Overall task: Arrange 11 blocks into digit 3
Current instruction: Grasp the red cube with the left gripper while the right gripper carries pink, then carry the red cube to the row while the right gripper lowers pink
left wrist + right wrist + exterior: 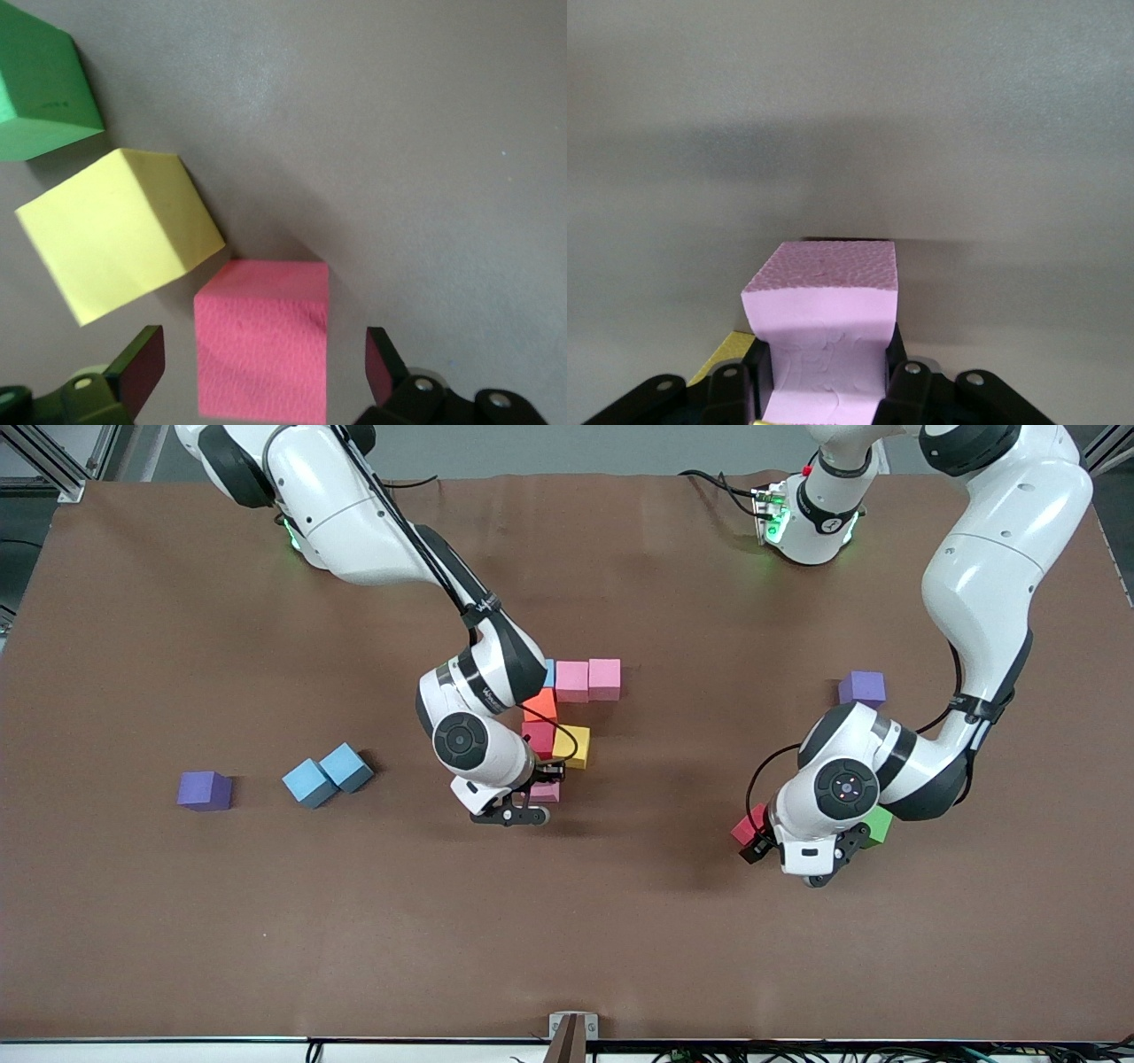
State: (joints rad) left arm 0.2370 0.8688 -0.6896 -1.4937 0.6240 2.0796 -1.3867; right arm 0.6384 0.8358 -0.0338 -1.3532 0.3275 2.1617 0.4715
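I next need to grab the red block (748, 828) with my left gripper by two of its opposite sides, so that the block can make the middle row of the digit 3 longer.
My right gripper (532, 804) (826, 381) is shut on a pink block (547, 791) (824, 310) and squeezes its sides, right beside the yellow block (572, 746) at the camera-side end of the figure. The figure holds two pink blocks (588, 679), a light blue one (549, 672) mostly hidden by the arm, an orange one (541, 704) and a red one (538, 737). My left gripper (769, 841) (263, 359) is open astride a red block (748, 828) (261, 336), fingers (142, 363) clear of its sides. Beside it lie a yellow block (115, 230) and a green block (879, 824) (40, 84).
Two blue blocks (326, 775) touch each other toward the right arm's end of the table, with a purple cube (204, 790) beside them. Another purple cube (862, 688) sits by the left arm's forearm.
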